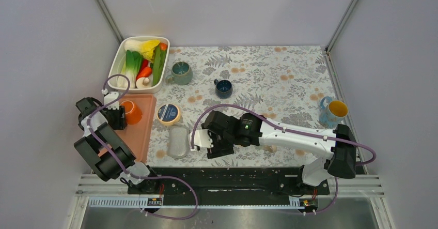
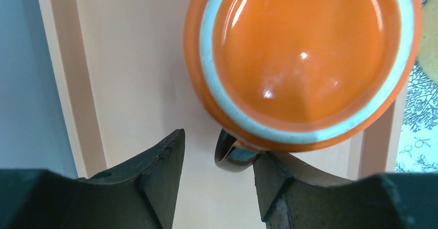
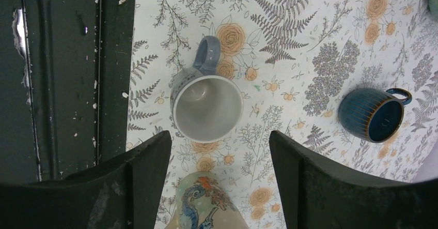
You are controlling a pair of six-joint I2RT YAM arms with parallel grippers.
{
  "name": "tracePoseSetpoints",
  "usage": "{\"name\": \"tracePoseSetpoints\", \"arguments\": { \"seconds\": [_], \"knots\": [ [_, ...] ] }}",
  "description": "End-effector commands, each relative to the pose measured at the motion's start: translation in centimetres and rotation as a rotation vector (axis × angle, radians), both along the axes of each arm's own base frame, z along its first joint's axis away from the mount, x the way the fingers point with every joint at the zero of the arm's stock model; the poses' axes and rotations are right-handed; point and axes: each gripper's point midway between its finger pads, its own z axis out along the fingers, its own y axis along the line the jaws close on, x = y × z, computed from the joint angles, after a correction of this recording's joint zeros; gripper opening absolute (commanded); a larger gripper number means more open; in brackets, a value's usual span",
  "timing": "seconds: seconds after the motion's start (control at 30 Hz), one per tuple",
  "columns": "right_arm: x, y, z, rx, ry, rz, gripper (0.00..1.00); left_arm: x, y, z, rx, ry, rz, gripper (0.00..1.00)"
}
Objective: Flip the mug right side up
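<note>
Next, my left gripper grabs the orange mug by its dark handle (image 2: 234, 155), so the mug's body stays free to hand over to my right gripper for turning.
An orange mug (image 1: 131, 112) stands on the pink tray (image 1: 142, 136). In the left wrist view the orange mug (image 2: 304, 53) turns a glossy round face with a pale blue ring upward; I cannot tell whether that is mouth or base. My left gripper (image 2: 218, 146) is open, and the mug's dark handle (image 2: 235, 155) lies between its fingers, close to the right one. In the top view the left gripper (image 1: 120, 116) sits just left of the mug. My right gripper (image 1: 206, 145) is open and high; a pale dragon-painted mug (image 3: 206, 203) shows between its fingers (image 3: 219, 136), no opening visible.
An upright grey mug (image 3: 206, 107) stands by the black rail (image 3: 62, 84). A dark blue mug (image 1: 223, 87), a green mug (image 1: 181, 73) and a yellow-lined mug (image 1: 333, 111) stand upright. A white bin (image 1: 144, 37) holds vegetables. A round cheese-like pack (image 1: 168, 113) and a pale oblong dish (image 1: 178, 141) lie beside the tray.
</note>
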Motion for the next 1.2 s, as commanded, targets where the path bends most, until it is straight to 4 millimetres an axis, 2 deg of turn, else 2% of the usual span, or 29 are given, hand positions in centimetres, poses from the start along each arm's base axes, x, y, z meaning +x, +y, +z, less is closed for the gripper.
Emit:
{"name": "tracePoseSetpoints", "arguments": {
  "seconds": [0.0,0.1,0.13,0.17,0.23,0.27,0.4,0.53,0.67,0.77,0.9,0.97,1.0,1.07,1.17],
  "knots": [
    [-0.1,0.2,1.6,0.054,-0.019,-0.018,0.79,3.0,0.1,1.9,0.016,-0.103,-0.031,0.52],
    [0.0,0.2,1.6,0.055,-0.018,-0.024,0.79,3.7,0.1,1.9,0.014,-0.104,-0.028,0.45],
    [0.0,0.2,1.7,0.058,-0.017,-0.026,0.79,3.9,0.0,2.0,0.008,-0.105,-0.029,0.39],
    [0.0,0.2,1.6,0.057,-0.015,-0.027,0.79,3.9,-0.1,2.0,0.000,-0.106,-0.033,0.30],
    [0.0,0.2,1.7,0.062,-0.014,-0.033,0.79,3.9,-0.7,2.2,-0.022,-0.107,-0.036,0.02],
    [0.0,0.4,1.9,0.068,-0.012,-0.040,0.79,3.8,-1.0,2.3,-0.036,-0.110,-0.034,0.00],
    [1.0,2.2,3.6,0.172,-0.007,-0.136,0.79,4.0,-2.8,4.4,-0.120,-0.142,-0.013,0.00],
    [3.7,5.4,7.6,0.421,0.048,-0.287,0.80,5.2,-5.7,7.8,-0.226,-0.197,-0.014,0.00],
    [6.5,7.7,11.5,0.689,0.200,-0.428,0.84,6.2,-8.4,11.8,-0.309,-0.275,-0.037,0.00],
    [8.4,8.9,13.2,0.842,0.333,-0.521,0.87,6.8,-10.7,14.8,-0.340,-0.326,-0.086,0.00],
    [12.1,9.9,13.9,1.014,0.585,-0.667,0.89,8.0,-15.6,17.8,-0.407,-0.351,-0.191,0.00],
    [13.8,10.0,14.6,1.128,0.720,-0.701,0.99,8.3,-18.1,19.3,-0.460,-0.358,-0.249,0.00],
    [14.7,9.7,14.6,1.178,0.775,-0.730,0.99,8.3,-19.4,19.9,-0.482,-0.359,-0.279,0.00],
    [16.0,9.1,15.3,1.271,0.841,-0.733,0.99,8.1,-21.9,21.2,-0.512,-0.364,-0.346,0.00],
    [16.9,8.7,16.4,1.345,0.866,-0.708,0.99,7.2,-26.1,23.2,-0.553,-0.370,-0.467,0.00]
  ]
}}
